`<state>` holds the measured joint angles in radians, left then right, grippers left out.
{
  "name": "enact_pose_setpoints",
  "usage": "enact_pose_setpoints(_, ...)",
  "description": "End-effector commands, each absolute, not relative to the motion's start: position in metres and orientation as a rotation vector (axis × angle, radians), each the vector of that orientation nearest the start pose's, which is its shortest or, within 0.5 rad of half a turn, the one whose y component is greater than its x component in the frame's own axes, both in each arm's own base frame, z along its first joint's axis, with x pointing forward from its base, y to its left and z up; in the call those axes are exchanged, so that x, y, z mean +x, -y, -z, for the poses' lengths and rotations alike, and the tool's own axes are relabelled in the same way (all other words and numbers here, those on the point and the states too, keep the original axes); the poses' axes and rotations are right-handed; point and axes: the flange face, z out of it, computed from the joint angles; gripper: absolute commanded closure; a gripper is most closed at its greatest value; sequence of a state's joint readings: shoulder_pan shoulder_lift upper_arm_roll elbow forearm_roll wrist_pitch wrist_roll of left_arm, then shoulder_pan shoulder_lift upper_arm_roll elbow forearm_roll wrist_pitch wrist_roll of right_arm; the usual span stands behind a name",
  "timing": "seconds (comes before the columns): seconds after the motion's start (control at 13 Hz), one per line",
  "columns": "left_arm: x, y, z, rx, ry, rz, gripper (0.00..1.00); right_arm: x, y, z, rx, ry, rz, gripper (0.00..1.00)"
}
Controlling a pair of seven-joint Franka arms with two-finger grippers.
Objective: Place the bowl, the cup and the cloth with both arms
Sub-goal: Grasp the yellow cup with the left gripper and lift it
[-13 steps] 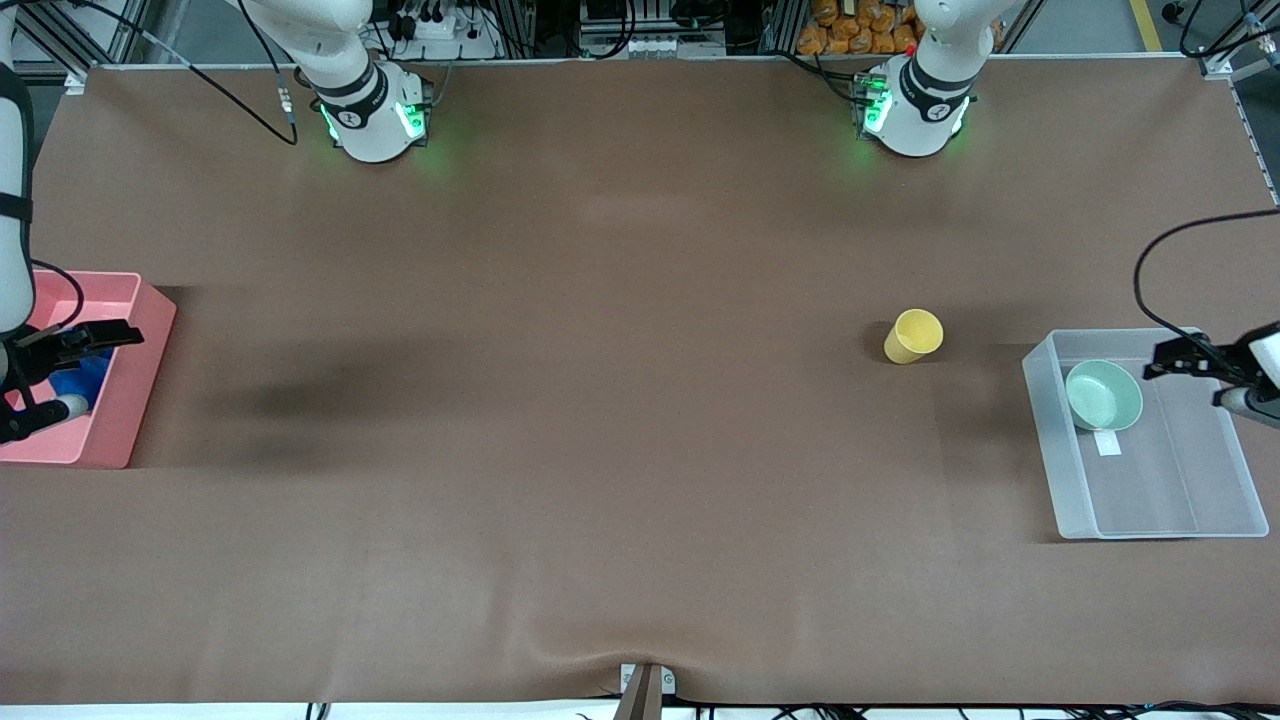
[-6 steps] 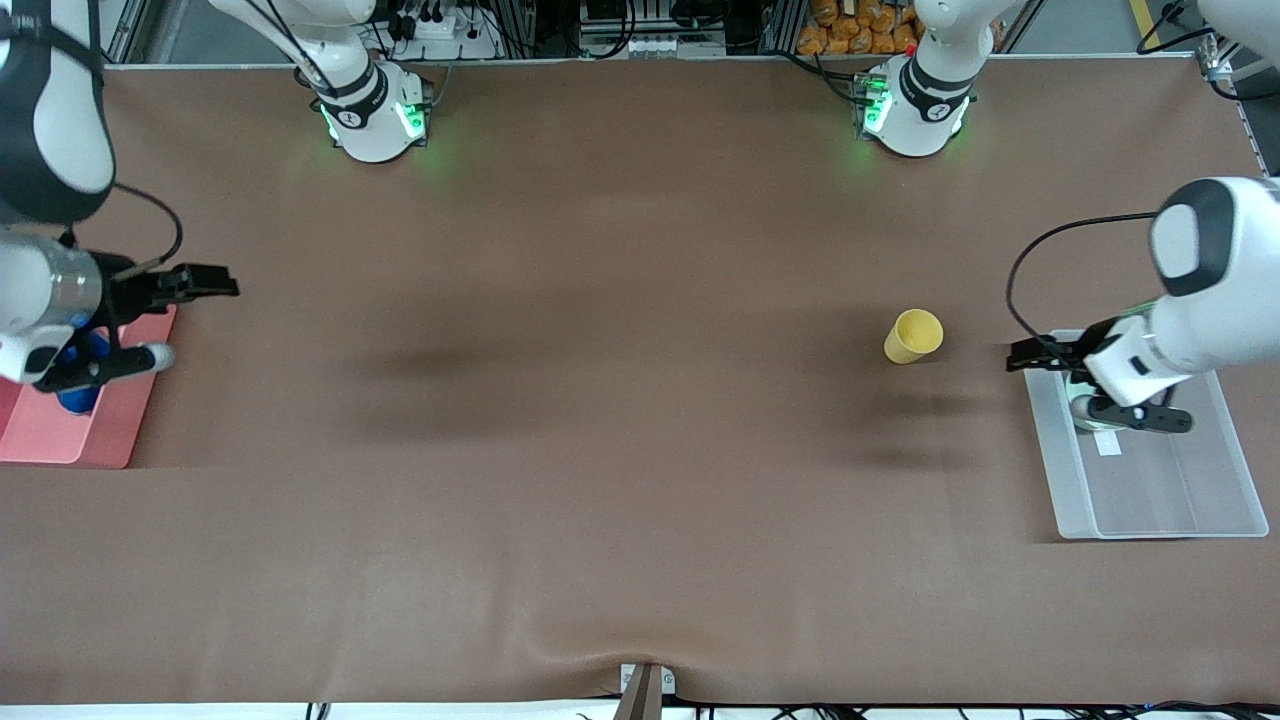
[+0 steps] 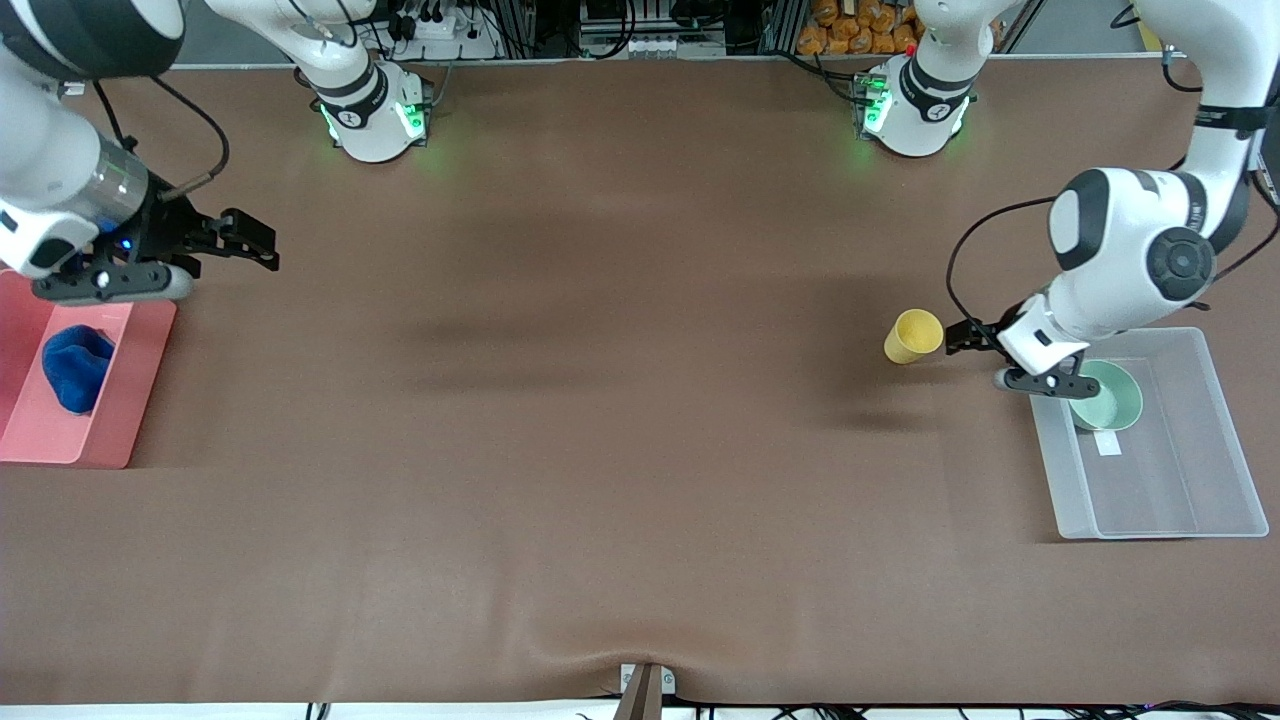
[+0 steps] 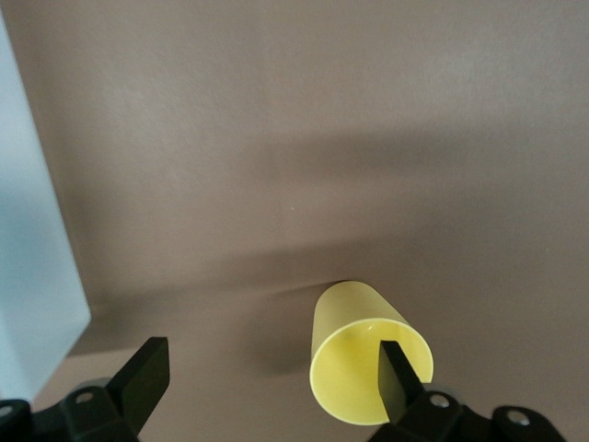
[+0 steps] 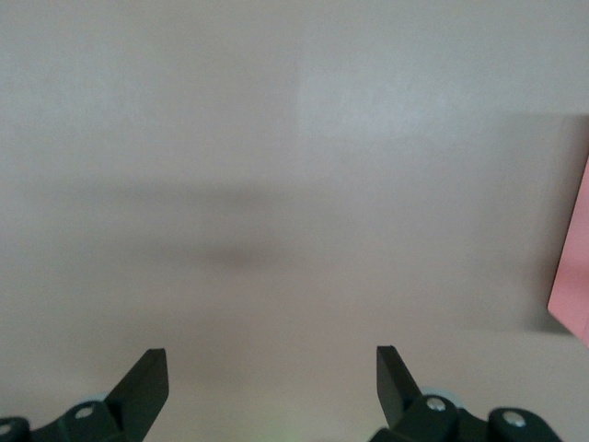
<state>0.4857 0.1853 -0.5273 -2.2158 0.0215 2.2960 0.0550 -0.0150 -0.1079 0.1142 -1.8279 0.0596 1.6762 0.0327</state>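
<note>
Next, my left gripper grabs the yellow cup by its rim (image 3: 919, 332) to place the cup in the clear bin (image 3: 1215, 470) with the mint-green bowl.
The yellow cup (image 3: 912, 336) stands mouth up on the brown table, beside the clear bin (image 3: 1215, 470) that holds the mint-green bowl (image 3: 1112, 398). My left gripper (image 3: 975, 362) is open and empty between cup and bin. In the left wrist view the gripper (image 4: 271, 361) is spread wide, and one finger shows in front of the cup's (image 4: 354, 322) mouth. The blue cloth (image 3: 75, 368) lies bunched in the pink bin (image 3: 120, 430). My right gripper (image 3: 228, 270) is open and empty over the table beside the pink bin, and its wrist view (image 5: 271, 364) shows bare table below.
The clear bin's wall (image 4: 28, 230) shows in the left wrist view, and a corner of the pink bin (image 5: 575, 267) shows in the right wrist view. A white label (image 3: 1107, 443) lies in the clear bin. The arm bases stand at the table's edge farthest from the front camera.
My left gripper moved from over the clear bin to beside the cup, partly covering the bowl. My right gripper moved away from the pink bin out over the table; the cloth stays in the bin.
</note>
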Motion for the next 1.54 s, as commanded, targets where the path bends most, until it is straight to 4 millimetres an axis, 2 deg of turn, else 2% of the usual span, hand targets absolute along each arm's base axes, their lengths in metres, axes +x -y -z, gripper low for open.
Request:
enact_pose_setpoints(0.0,0.514,0.021,-0.286,-3.19,-0.153,-0.089,0.03,0.508,-0.059,-0.578,-3.086,0.063,0.028,0.0)
enact_pose_setpoints(0.15,0.505,0.023,-0.273,-3.193,-0.157,-0.088,0.16,0.514,-0.059,-0.588,-3.09,0.072,0.053,0.0)
enact_pose_setpoints(0.31,0.501,0.023,-0.265,-3.197,-0.159,-0.111,0.18,0.516,-0.058,-0.588,-3.091,0.07,0.058,0.0)
enact_pose_setpoints(0.46,0.496,0.024,-0.261,-3.196,-0.163,-0.13,0.27,0.52,-0.058,-0.592,-3.089,0.07,0.091,0.0)
enact_pose_setpoints(0.69,0.494,0.026,-0.249,-3.208,-0.167,-0.163,0.44,0.544,-0.064,-0.608,-3.075,0.079,0.156,0.0)
enact_pose_setpoints(0.85,0.495,0.029,-0.248,-3.21,-0.174,-0.16,0.63,0.553,-0.063,-0.613,-3.07,0.078,0.167,0.0)
enact_pose_setpoints(0.92,0.494,0.031,-0.243,-3.215,-0.177,-0.175,0.87,0.552,-0.064,-0.611,-3.07,0.075,0.155,0.0)
enact_pose_setpoints(1.0,0.496,0.031,-0.244,-3.216,-0.179,-0.17,1.0,0.552,-0.065,-0.61,-3.072,0.069,0.146,0.0)
enact_pose_setpoints(1.15,0.5,0.031,-0.249,-3.209,-0.191,-0.148,1.0,0.552,-0.066,-0.61,-3.071,0.076,0.145,0.0)
enact_pose_setpoints(1.31,0.513,0.028,-0.27,-3.197,-0.217,-0.082,1.0,0.551,-0.069,-0.61,-3.072,0.081,0.14,0.0)
enact_pose_setpoints(1.46,0.534,0.019,-0.306,-3.179,-0.254,-0.002,1.0,0.551,-0.069,-0.61,-3.072,0.081,0.14,0.0)
